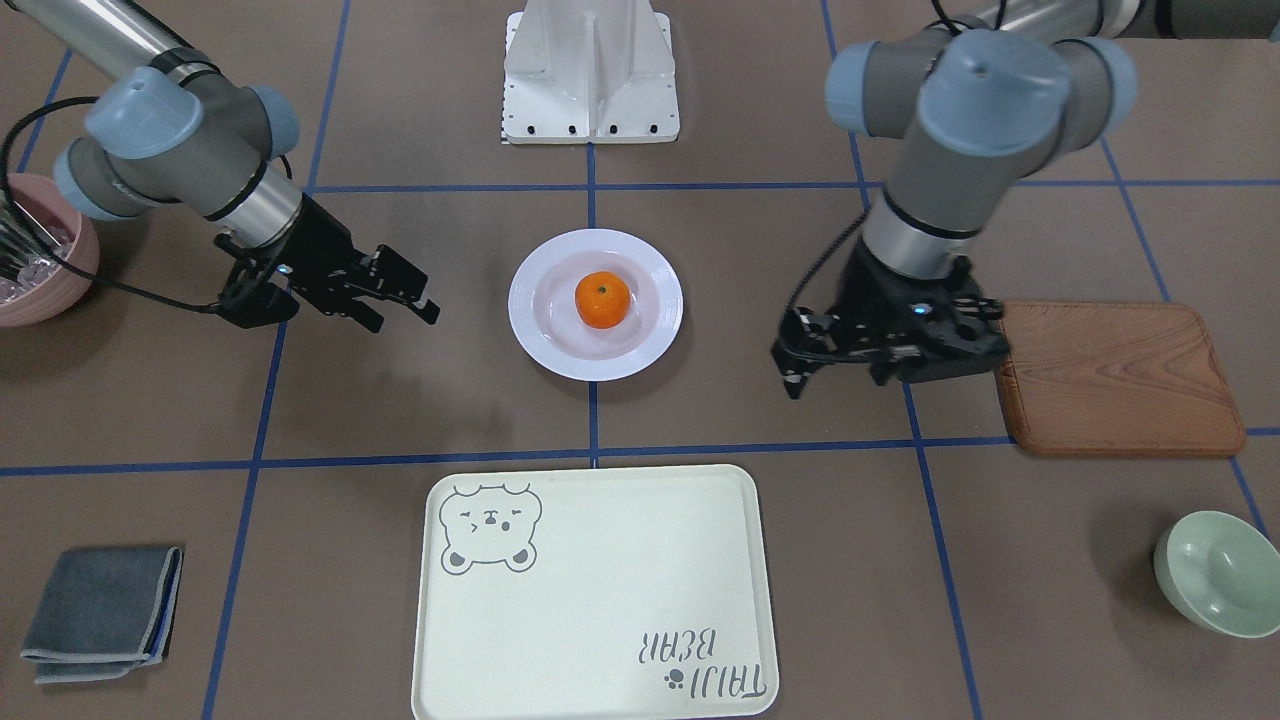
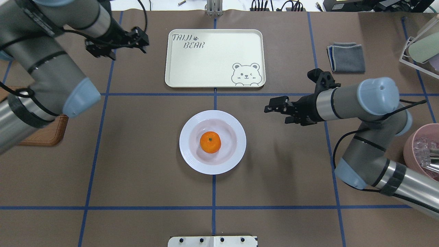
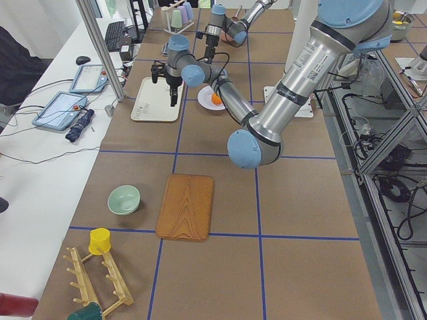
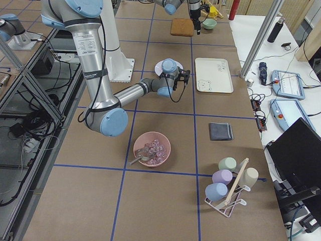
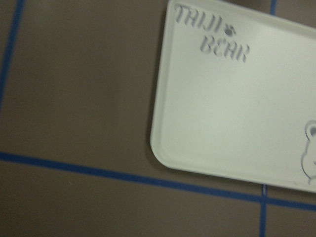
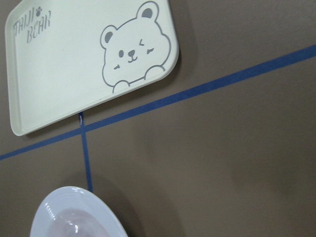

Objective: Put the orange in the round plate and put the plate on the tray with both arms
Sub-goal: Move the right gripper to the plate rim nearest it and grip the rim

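Note:
My right gripper is about to take hold of the plate by its raised rim [image 1: 523, 302], so that the orange stays undisturbed on the way to the tray [image 1: 600, 600].
The orange [image 1: 602, 300] lies in the middle of the white round plate [image 1: 540, 335], which stands on the table's centre. The cream bear tray [image 1: 600, 600] lies bare beyond the plate on the operators' side. My right gripper [image 1: 412, 292] hovers open beside the plate, a short gap from its rim, and holds nothing. My left gripper [image 1: 797, 362] hangs raised on the plate's other side, open and holding nothing. In the overhead view it shows by the tray's [image 2: 214, 58] left edge as left gripper [image 2: 139, 38]. The right wrist view catches the plate's rim [image 6: 74, 212] and most of the tray.
A brown wooden board [image 1: 1115, 380] lies just behind the left gripper. A pale green bowl [image 1: 1220, 572], a folded grey cloth [image 1: 100, 612] and a pink bowl [image 1: 45, 275] holding clear pieces sit at the table's edges. The robot's white base [image 1: 590, 70] is behind the plate.

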